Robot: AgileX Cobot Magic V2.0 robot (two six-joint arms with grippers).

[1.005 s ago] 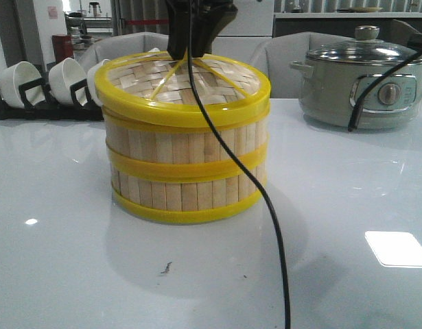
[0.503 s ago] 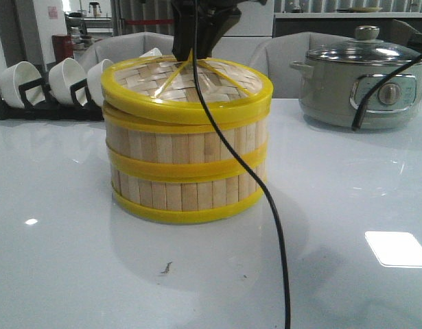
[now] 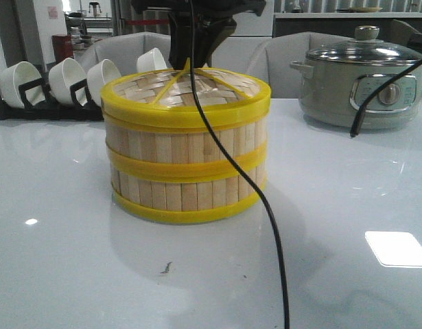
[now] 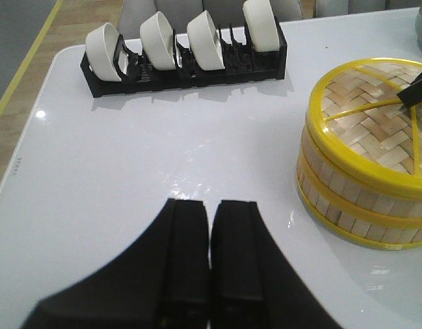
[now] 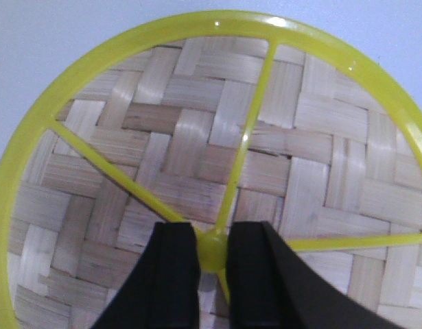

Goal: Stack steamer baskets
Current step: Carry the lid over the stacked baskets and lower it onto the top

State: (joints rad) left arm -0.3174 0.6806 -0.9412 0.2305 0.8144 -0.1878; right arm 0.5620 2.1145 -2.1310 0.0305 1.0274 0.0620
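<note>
The lid's yellow rim (image 3: 186,118) rests level on the upper basket (image 3: 183,144) all around and the lid would stay there, so it is time to open my right gripper now.
Two steamer baskets (image 3: 186,188) stand stacked in the middle of the table, pale slats between yellow rims. The woven lid (image 3: 221,88) lies level on the upper basket (image 3: 183,144). My right gripper (image 3: 190,60) reaches down onto the lid's middle; in the right wrist view it (image 5: 212,236) is shut on the lid's yellow knob (image 5: 212,252), where the yellow spokes meet. My left gripper (image 4: 212,205) hovers over bare table to the left of the stack (image 4: 348,195), shut with nothing between its fingers.
A black rack with white bowls (image 3: 46,86) stands at the back left. A grey-green electric pot (image 3: 361,86) with a glass lid sits at the back right. A black cable (image 3: 272,226) hangs in front of the stack. Grey chairs stand behind the table.
The lid, earlier tilted and lifted on one side, has come down and now sits level on the upper basket. The right gripper came down with it, still holding the knob.
</note>
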